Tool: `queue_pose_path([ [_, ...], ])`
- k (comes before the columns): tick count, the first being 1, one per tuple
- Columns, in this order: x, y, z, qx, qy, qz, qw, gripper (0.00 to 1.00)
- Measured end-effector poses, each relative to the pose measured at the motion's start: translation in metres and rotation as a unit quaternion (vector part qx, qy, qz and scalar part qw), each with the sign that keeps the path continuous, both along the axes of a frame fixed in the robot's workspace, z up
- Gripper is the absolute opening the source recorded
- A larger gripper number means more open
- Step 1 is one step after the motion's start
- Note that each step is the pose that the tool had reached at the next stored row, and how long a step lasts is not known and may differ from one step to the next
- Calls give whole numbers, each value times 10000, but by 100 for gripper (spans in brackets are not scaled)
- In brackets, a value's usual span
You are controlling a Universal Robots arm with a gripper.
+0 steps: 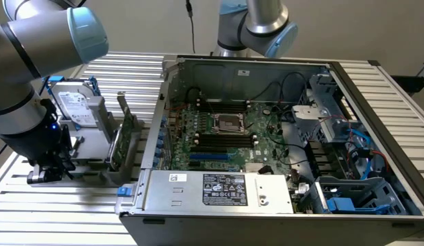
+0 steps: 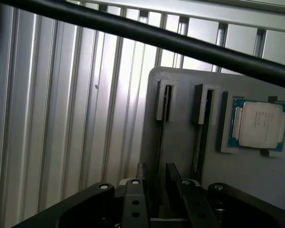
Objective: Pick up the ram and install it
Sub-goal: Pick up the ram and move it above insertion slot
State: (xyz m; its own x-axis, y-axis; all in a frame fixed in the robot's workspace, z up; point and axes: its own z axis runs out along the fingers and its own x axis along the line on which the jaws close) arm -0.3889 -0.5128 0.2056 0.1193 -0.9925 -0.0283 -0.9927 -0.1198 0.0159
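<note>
Next, the gripper takes hold of the ram by the bare middle of its long edge (image 2: 157, 176), since the holder's slotted bracket closes around the ram's end.
In the wrist view a grey holder plate (image 2: 180, 161) has two narrow slots. A thin ram stick (image 2: 197, 147) stands edge-on in one slot, and another thin edge (image 2: 160, 140) runs along the other slot. My gripper (image 2: 161, 202) hangs open just above the plate, its fingers (image 2: 133, 204) on either side of that second edge and touching nothing. In the exterior view the gripper (image 1: 51, 171) is low over the holder (image 1: 88, 164), at the exterior view's left of the computer case (image 1: 280, 205). The motherboard's black memory slots (image 1: 225, 138) lie beside the processor socket (image 1: 229, 122).
A processor chip (image 2: 257, 124) lies in a recess of the holder plate. A silver hard drive (image 1: 75, 102) and a green expansion card (image 1: 123, 136) stand upright in the holder between the gripper and the case. A second robot arm (image 1: 263, 25) stands behind the case. A black cable (image 2: 180, 42) crosses the wrist view.
</note>
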Motion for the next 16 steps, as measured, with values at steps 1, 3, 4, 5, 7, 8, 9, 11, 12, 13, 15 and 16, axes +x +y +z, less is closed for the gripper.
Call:
queue_pose_path([
  [1,0,0,-2,24,10,0,10000,31],
  [3,0,1,-10,53,38,0,10000,31],
  [4,-1,1,-15,54,55,-1,10000,31],
  [5,0,1,-21,54,76,-1,10000,31],
  [7,0,1,-38,54,115,-1,9999,31],
  [8,0,1,-48,54,128,-1,9999,31],
  [9,0,1,-61,54,136,-1,9999,31],
  [11,0,0,-93,53,142,-1,9999,31],
  [12,0,0,-108,53,143,-1,9999,31],
  [13,0,0,-115,53,143,-1,9999,31],
  [15,0,0,-116,53,144,-1,9999,31],
  [16,-1,0,-116,54,144,-1,9999,31],
])
